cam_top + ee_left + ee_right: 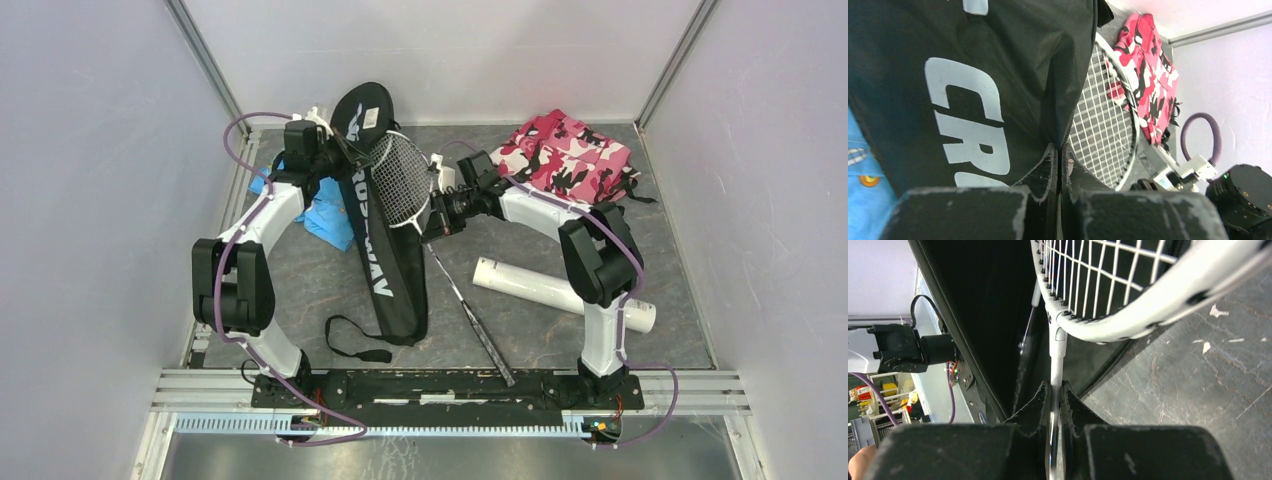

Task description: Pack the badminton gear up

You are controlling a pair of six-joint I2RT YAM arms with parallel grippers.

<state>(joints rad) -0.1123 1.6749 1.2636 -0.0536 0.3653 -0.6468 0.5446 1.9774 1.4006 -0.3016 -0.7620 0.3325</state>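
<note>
The racket's black handle point(489, 345) is slanting outside the black bag's edge point(424, 297). I need to move the racket into the bag before my right gripper lets go of it.
The long black racket bag point(388, 262) lies lengthwise on the table, its wide end raised at the back. My left gripper point(338, 150) is shut on the bag's open zipper edge point(1068, 125), holding it up. A silver racket point(404, 178) has its strung head at the bag's mouth, and its black handle point(492, 350) trails toward the near rail. My right gripper point(433, 220) is shut on the racket's thin shaft point(1056, 370), just below the head point(1158, 295). The long white tube point(560, 295) lies on the table under my right arm. No shuttlecocks show.
A pink camouflage cloth point(568, 155) is bunched at the back right. A blue printed cloth point(326, 218) lies partly under the bag's left side. The bag's strap loop point(350, 345) rests near the front rail. White walls close in the table on three sides.
</note>
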